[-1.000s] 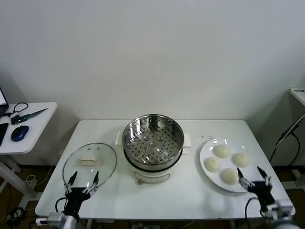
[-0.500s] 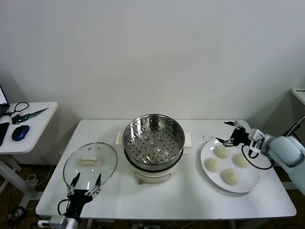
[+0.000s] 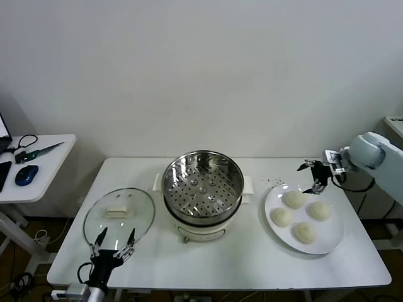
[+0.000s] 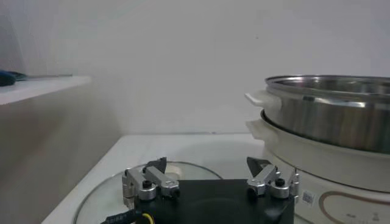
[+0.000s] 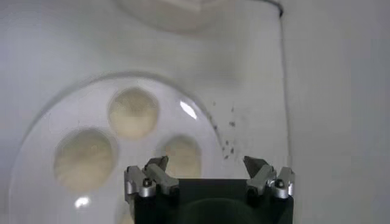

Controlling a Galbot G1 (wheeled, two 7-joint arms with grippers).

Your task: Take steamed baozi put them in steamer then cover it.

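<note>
The baozi closest to the wall needs to go into the steel steamer [image 3: 203,189], so my right gripper should grab it by its round sides next.
The steel steamer [image 3: 203,189] with its perforated tray stands open at the table's middle. It also shows in the left wrist view [image 4: 329,115]. The glass cover [image 3: 119,216] lies flat to its left. Four baozi [image 3: 293,199] sit on a white plate [image 3: 334,231] at the right. My right gripper [image 3: 313,176] is open and empty, hovering over the plate's far edge. In the right wrist view [image 5: 207,163] it is above three baozi [image 5: 134,112]. My left gripper [image 3: 114,244] is open and empty at the table's front, just before the cover [image 4: 103,192].
A side table [image 3: 44,170] at the far left holds a blue mouse [image 3: 25,175] and scissors. Dark specks [image 3: 272,182] dot the table between the steamer and the plate. A white wall stands close behind the table.
My right arm has swung from the table's front right corner up and back to the plate's far edge. My left gripper has slid slightly toward the front edge.
</note>
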